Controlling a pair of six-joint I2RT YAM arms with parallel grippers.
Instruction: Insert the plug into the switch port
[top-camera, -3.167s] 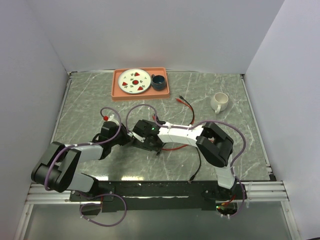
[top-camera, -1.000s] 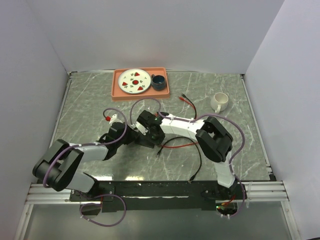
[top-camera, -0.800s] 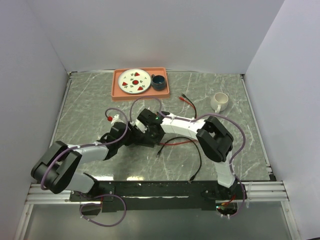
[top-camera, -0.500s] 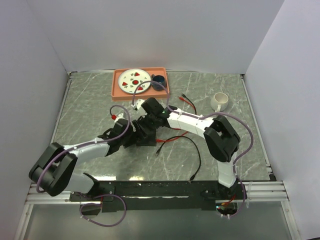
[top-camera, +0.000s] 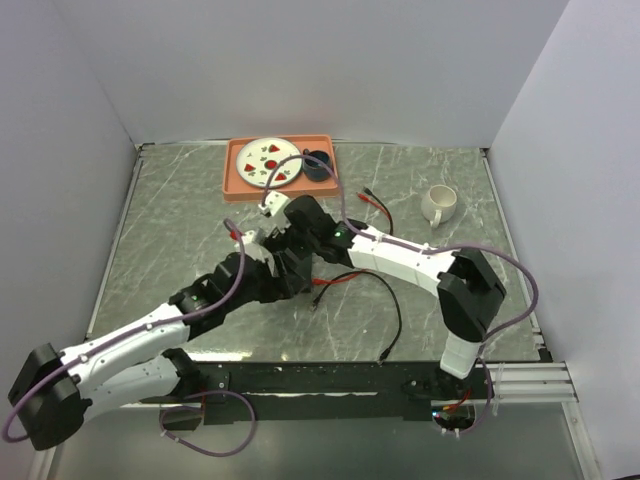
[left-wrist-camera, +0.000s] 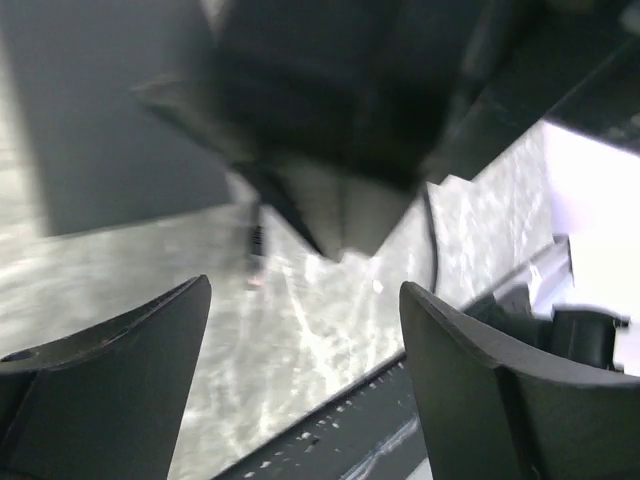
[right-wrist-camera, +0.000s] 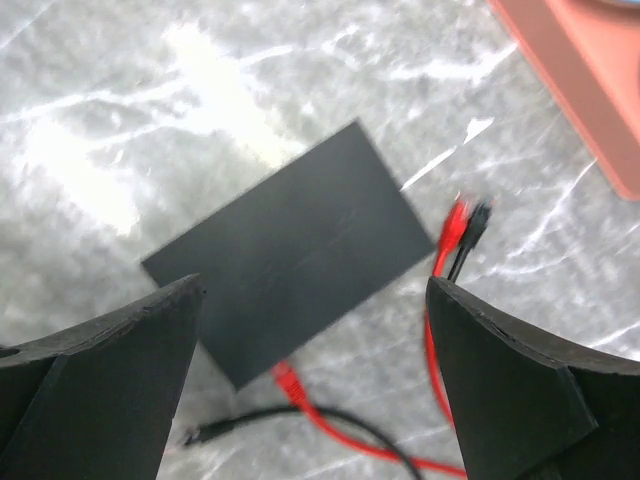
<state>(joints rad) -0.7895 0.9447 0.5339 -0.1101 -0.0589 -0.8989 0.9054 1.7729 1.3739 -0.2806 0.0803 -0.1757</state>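
Note:
The black cable's plug (top-camera: 315, 304) (left-wrist-camera: 256, 269) is next for my left gripper to grab, by the plug's tip. The cable side will stay free for my right gripper to grab and insert.
In the right wrist view the switch (right-wrist-camera: 290, 250), a flat black slab, lies on the marble. A red plug (right-wrist-camera: 288, 378) meets its near edge, and its red cable (right-wrist-camera: 440, 330) trails off to the right. My right gripper (right-wrist-camera: 313, 290) hangs open above the switch, holding nothing. My left gripper (left-wrist-camera: 305, 290) is open too, with only marble between its fingers. A blurred dark mass fills the top of the left wrist view. From the top, both grippers (top-camera: 288, 250) crowd over the switch and hide most of it.
A loose black cable (top-camera: 390, 310) loops across the marble, one plug end (right-wrist-camera: 200, 435) near the switch. The far end of the loose black cable lies at the front edge. An orange tray (top-camera: 233, 178) with a plate and dark cup stands behind. A white mug (top-camera: 438, 204) is back right.
Both grippers have opened and risen from the switch and plug. The right wrist has swung toward the tray, and the left gripper has mostly just risen.

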